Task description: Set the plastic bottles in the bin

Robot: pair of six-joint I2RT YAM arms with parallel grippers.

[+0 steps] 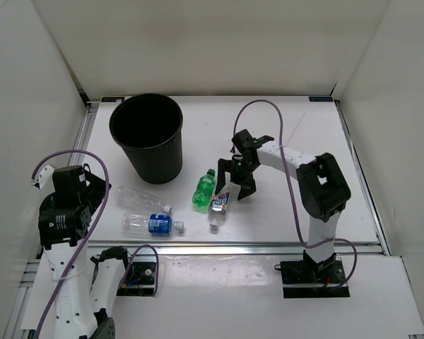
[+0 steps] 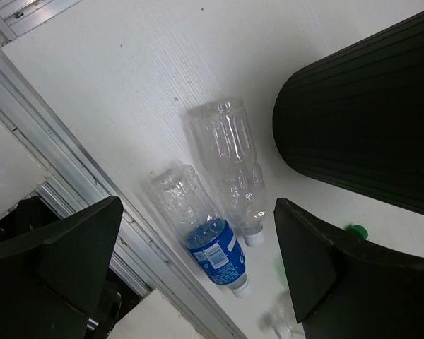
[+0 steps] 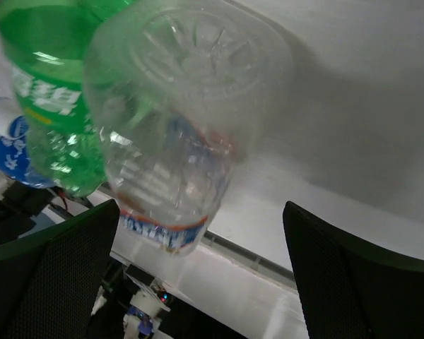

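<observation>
The cap end of the blue-labelled clear bottle should stay free to enter the bin [image 1: 147,138]. My right gripper should next grab the bottle by its base end [image 1: 228,189].
The black bin [image 1: 147,138] stands at the back left; its ribbed wall shows in the left wrist view [image 2: 367,120]. A green bottle [image 1: 204,189] and a clear bottle with a blue label [image 1: 219,206] lie side by side mid-table. A plain clear bottle [image 1: 141,198] and a second blue-labelled bottle [image 1: 152,224] lie near the front left. My right gripper [image 1: 234,185] is open just above the labelled bottle [image 3: 173,141], beside the green one [image 3: 53,92]. My left gripper [image 1: 102,192] is open and empty, above the plain bottle [image 2: 230,162] and the blue-labelled one [image 2: 201,233].
An aluminium rail [image 1: 268,247] runs along the table's front edge and also shows in the left wrist view [image 2: 63,162]. White walls enclose the table at the back and sides. A purple cable [image 1: 286,152] loops over the right arm.
</observation>
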